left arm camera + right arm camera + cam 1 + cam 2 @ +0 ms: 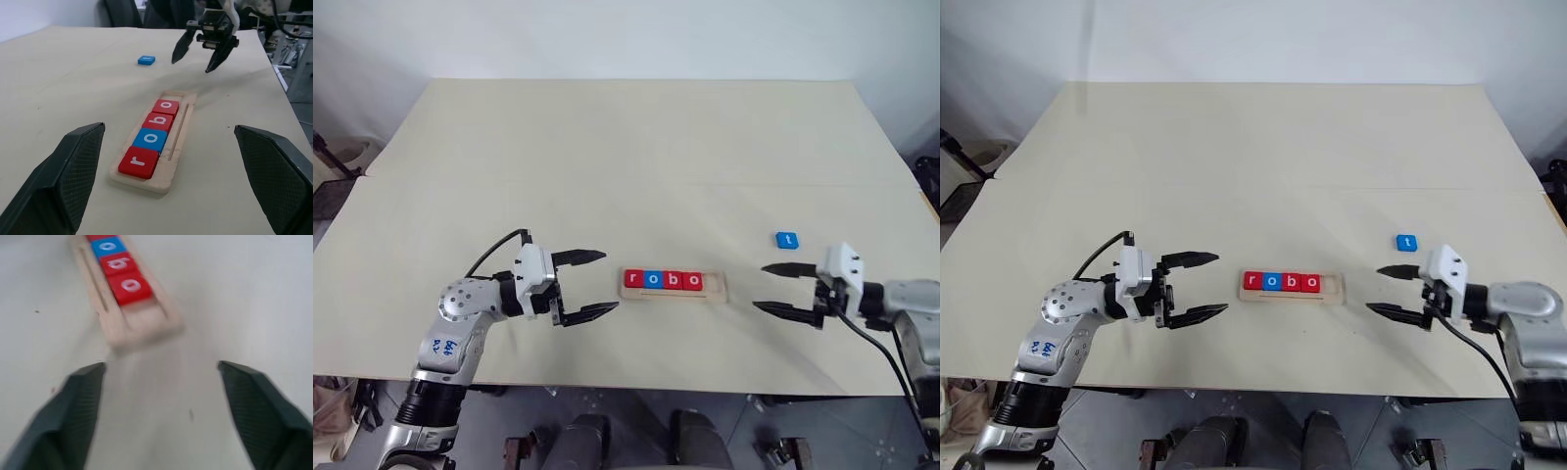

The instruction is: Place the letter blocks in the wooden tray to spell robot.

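Next, the right gripper grabs the blue t block [787,239] by its opposite sides to finish spelling robot in the wooden tray [720,286].
The wooden tray [720,286] lies near the table's front edge. Four letter blocks fill its left part: red r [632,279], blue o [652,279], red b [673,280], red o [692,281]. The tray's rightmost slot is bare. A blue t block [787,239] lies flat on the table, to the right of the tray and farther back. My left gripper [610,281] is open just left of the tray, pointing at it, holding nothing. My right gripper [760,288] is open a little right of the tray, in front of the t block [146,59], also holding nothing.
The beige table [626,157] stretches wide and bare behind the tray. Its front edge runs close below both grippers. A seam crosses the tabletop [803,184] behind the t block.
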Robot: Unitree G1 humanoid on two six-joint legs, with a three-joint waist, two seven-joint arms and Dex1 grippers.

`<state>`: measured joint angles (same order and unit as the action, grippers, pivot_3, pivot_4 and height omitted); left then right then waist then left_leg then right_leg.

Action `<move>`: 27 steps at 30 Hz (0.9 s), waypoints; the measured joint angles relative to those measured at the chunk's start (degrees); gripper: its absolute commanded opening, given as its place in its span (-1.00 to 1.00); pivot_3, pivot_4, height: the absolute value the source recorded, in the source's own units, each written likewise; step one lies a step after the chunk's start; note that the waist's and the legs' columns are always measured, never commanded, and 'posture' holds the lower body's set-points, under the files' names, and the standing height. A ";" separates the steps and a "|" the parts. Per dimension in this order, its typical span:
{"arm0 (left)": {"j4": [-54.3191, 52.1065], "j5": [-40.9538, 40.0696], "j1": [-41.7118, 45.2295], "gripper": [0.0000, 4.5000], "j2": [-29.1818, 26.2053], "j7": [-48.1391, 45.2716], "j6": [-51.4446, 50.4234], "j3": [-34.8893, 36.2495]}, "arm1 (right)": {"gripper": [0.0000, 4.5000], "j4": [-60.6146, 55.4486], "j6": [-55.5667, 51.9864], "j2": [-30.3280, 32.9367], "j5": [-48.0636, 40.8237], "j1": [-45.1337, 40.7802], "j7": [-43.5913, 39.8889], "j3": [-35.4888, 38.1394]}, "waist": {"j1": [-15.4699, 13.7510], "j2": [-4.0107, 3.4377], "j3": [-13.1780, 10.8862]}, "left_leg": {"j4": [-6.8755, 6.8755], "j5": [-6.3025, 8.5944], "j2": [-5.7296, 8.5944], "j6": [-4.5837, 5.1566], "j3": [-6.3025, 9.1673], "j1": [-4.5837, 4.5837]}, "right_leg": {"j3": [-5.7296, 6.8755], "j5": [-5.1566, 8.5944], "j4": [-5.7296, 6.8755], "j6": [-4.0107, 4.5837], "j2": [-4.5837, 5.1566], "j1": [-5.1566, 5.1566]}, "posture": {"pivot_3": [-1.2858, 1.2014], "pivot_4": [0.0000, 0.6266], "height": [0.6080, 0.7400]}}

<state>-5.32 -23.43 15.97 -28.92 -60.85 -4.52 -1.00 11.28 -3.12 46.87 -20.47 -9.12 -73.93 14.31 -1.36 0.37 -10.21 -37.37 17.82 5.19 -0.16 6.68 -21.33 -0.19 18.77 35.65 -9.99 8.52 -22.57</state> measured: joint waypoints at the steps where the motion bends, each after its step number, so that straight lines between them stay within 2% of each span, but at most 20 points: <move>1: 0.51 0.00 0.28 1.00 0.09 -0.20 0.02 -0.09 | 0.30 -0.44 0.10 0.00 -0.32 2.14 1.53 2.02 | 0.01 0.00 0.00 | 0.02 0.00 0.00 0.00 -0.01 0.00 | 0.00 0.00 0.00 0.00 0.00 0.00 | 0.03 -0.52 1.00; 7: 3.11 0.00 2.19 1.00 0.80 -1.54 0.40 -0.24 | 0.30 -6.39 -1.32 -3.23 -2.85 14.96 11.53 12.54 | -0.03 0.00 0.00 | 0.07 0.00 0.00 0.00 -0.02 0.03 | -0.01 0.00 -0.02 0.00 -0.01 0.01 | 0.03 -0.52 1.00; 10: 4.50 0.01 2.67 1.00 0.87 -2.30 0.54 -0.18 | 0.56 -10.22 -3.80 -6.61 -4.98 20.37 15.79 16.10 | -0.05 0.00 0.00 | 0.05 0.00 0.00 0.00 -0.01 0.03 | -0.02 0.00 -0.02 0.00 -0.01 0.02 | 0.03 -0.52 1.00; 13: 6.29 0.03 4.12 1.00 1.38 -3.07 0.99 -0.37 | 0.99 -14.89 -5.73 -9.60 -6.71 23.30 19.85 17.54 | 0.21 -0.01 0.00 | 0.05 0.00 0.00 0.01 -0.08 0.07 | -0.09 0.00 -0.01 0.00 -0.01 0.03 | 0.03 -0.52 1.00; 14: 6.48 0.04 4.50 1.00 1.57 -3.23 1.21 -0.62 | 0.99 -15.85 -5.81 -10.26 -6.71 23.55 21.14 17.54 | 0.27 -0.01 0.01 | 0.06 0.00 0.00 0.01 -0.10 0.09 | -0.11 0.00 -0.01 0.00 -0.01 0.03 | 0.03 -0.52 1.00; 21: 8.37 0.15 6.01 1.00 2.10 -4.28 2.08 -1.32 | 0.99 -18.89 -10.39 -11.23 -6.78 18.48 28.18 15.63 | 0.21 -0.02 0.01 | 0.07 0.00 -0.01 0.01 -0.06 0.09 | -0.10 0.00 0.03 0.00 -0.01 0.02 | 0.03 -0.52 1.00; 27: 8.33 0.27 6.15 1.00 2.28 -4.20 2.25 -1.33 | 0.99 -18.58 -28.84 -8.40 -5.82 4.09 39.45 9.67 | 0.29 -0.03 0.01 | 0.07 -0.01 -0.01 0.01 -0.04 0.06 | -0.09 0.00 0.05 0.01 -0.01 -0.03 | 0.03 -0.52 1.00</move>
<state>3.01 -23.15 22.11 -26.65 -65.05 -2.28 -2.33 -7.31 -31.96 38.46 -26.29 -5.03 -34.49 23.98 -1.07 0.34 -10.19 -37.30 17.82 5.18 -0.15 6.64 -21.28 -0.28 18.77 35.70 -9.98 8.51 -22.60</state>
